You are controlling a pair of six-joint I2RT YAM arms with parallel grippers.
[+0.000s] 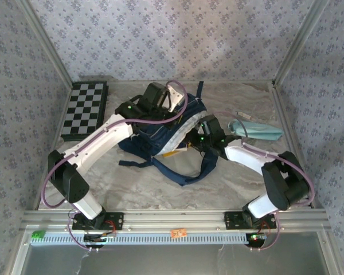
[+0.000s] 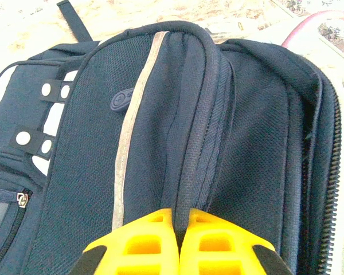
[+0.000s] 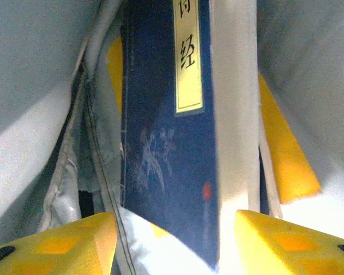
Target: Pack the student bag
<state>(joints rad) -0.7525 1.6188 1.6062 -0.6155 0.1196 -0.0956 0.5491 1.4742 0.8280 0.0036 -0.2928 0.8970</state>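
My left gripper's fingers hold the bag's piped edge high above the bag's pale lining, so they should lower it before releasing.
The navy student bag [image 1: 160, 137] lies in the middle of the table with its straps trailing toward me. My left gripper [image 1: 171, 110] is at the bag's top, and its yellow fingers [image 2: 146, 243] are shut on the dark piped edge [image 2: 190, 166] of the bag's opening. My right gripper [image 1: 193, 139] reaches into the bag from the right. In the right wrist view its jaws [image 3: 175, 220] stand open, well apart. A dark blue book [image 3: 166, 143] with a yellow title label stands between them, inside the pale lining [image 3: 34, 86].
A folded chessboard [image 1: 86, 109] lies at the back left. A light-blue pouch [image 1: 258, 130] and a pen [image 1: 243, 114] lie right of the bag. Yellow items [image 3: 286, 149] sit beside the book inside the bag. Metal frame rails border the table.
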